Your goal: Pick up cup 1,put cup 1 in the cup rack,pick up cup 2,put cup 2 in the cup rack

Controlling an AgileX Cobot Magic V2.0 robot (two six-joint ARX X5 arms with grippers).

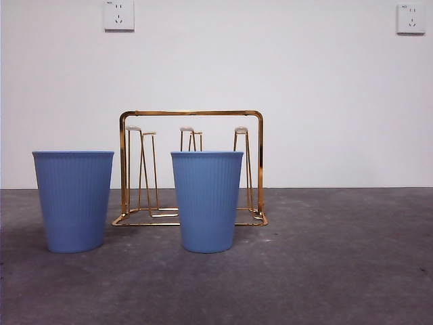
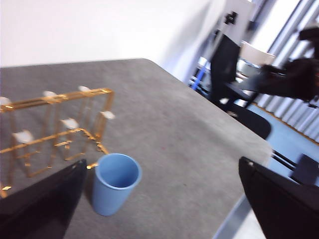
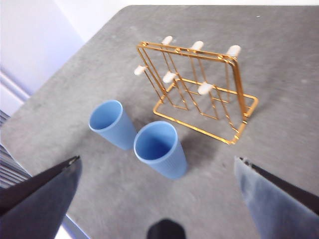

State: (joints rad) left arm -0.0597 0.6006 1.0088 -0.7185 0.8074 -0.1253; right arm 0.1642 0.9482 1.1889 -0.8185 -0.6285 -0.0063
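I need to put the middle blue cup in the cup rack (image 1: 191, 113), so I should next grab the cup by the side of its rim (image 1: 207, 154) with my right gripper.
Two ribbed blue cups stand upright on the grey table: one at the left (image 1: 73, 202) and one in the middle (image 1: 206, 202). Nothing shows which is cup 1 and which is cup 2. The gold wire cup rack (image 1: 191, 113) stands just behind and between them, its prongs bare. The right wrist view looks down on both cups (image 3: 112, 123) (image 3: 158, 148) and the rack (image 3: 231, 143); my right gripper (image 3: 157, 164) hangs high above them, open and holding nothing. My left gripper (image 2: 162, 161) is also open and high, with one cup (image 2: 115, 181) and the rack (image 2: 60, 97) below it. Neither arm shows in the front view.
Two wall sockets (image 1: 119, 15) (image 1: 411, 18) sit high on the white wall behind. The table's rounded corner and edge (image 2: 249, 144) show in the left wrist view, with dark chairs (image 2: 227, 69) beyond it. Bare grey tabletop (image 1: 331, 264) lies right of the rack.
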